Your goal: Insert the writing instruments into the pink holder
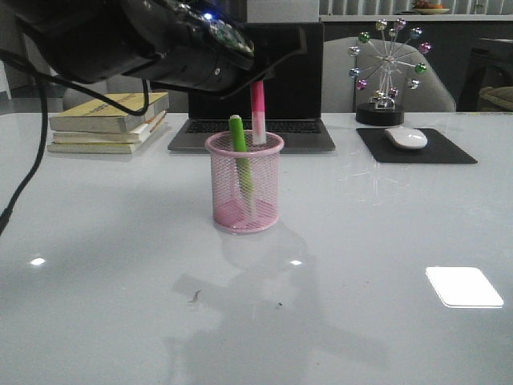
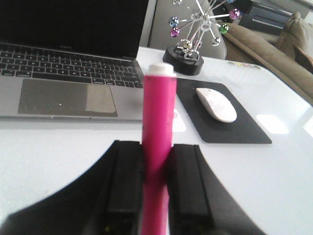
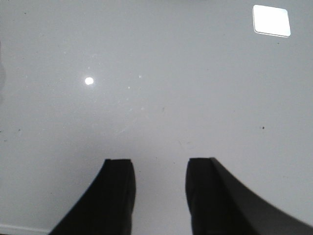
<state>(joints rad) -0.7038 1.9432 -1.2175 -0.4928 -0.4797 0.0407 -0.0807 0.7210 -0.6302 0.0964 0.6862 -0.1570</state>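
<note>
The pink marker's lower end is inside the pink holder's opening, and the marker would settle in the holder. I will let go of the pink marker with my left gripper.
The pink holder [image 1: 244, 200] stands upright at the table's middle in the front view. A green marker [image 1: 239, 144] leans inside it, its top poking above the rim. Above the cup my left gripper [image 1: 258, 79] is shut on the pink marker [image 1: 258, 112], which hangs upright with its pale lower end just inside the holder's mouth. In the left wrist view the pink marker [image 2: 157, 122] is pinched between the left gripper's [image 2: 157, 147] black fingers; the holder is hidden there. My right gripper [image 3: 159, 164] stands open over bare table, holding nothing, and is out of the front view.
Behind the holder sits an open laptop [image 1: 296, 80]. A stack of books [image 1: 108, 120] lies at the back left. A white mouse [image 1: 406, 138] rests on a black pad [image 1: 449, 151] at the back right, beside a beaded wheel ornament [image 1: 389, 72].
</note>
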